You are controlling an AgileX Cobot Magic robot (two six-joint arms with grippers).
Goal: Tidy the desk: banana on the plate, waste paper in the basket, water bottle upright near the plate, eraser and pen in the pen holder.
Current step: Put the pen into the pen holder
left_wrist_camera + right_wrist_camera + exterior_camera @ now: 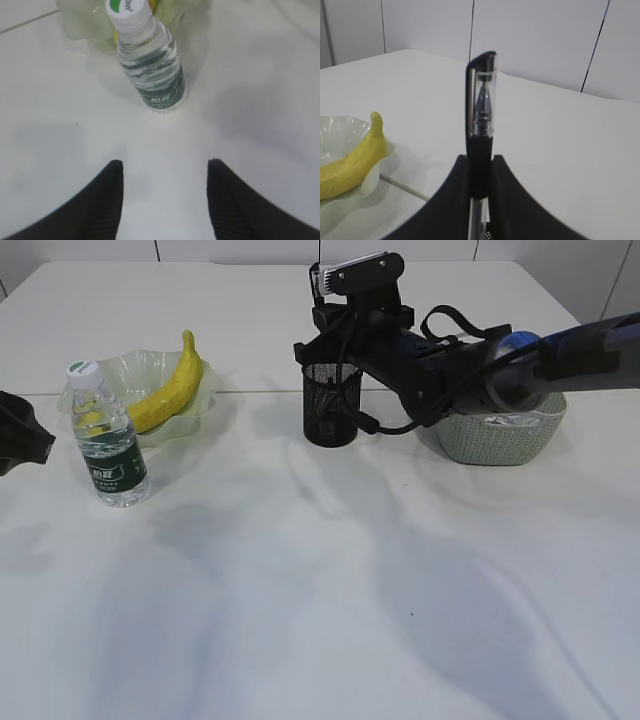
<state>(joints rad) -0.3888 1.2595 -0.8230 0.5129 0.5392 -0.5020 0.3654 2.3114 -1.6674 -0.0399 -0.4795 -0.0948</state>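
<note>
My right gripper should open now. The pen's lower end (477, 220) points down inside the holder's rim, so the pen would stay in the black mesh pen holder (489, 233).
A yellow banana (172, 390) lies on the pale green plate (125, 368). Just in front of the plate, the water bottle (108, 440) stands upright. My left gripper (165, 167) is open and empty, a short way back from the bottle (150, 65). My right gripper (480, 162) is shut on a black-capped clear pen (481, 110) that stands upright. In the exterior view this gripper (302, 348) hovers right above the black mesh pen holder (332, 405). The eraser is out of view. The arm covers the top of the basket (505, 438), so I cannot make out the waste paper.
The right arm (450, 360) stretches from the right edge across the basket toward the middle. The left gripper (20, 438) sits at the left edge of the table. A seam (260, 392) crosses the white table behind the holder.
</note>
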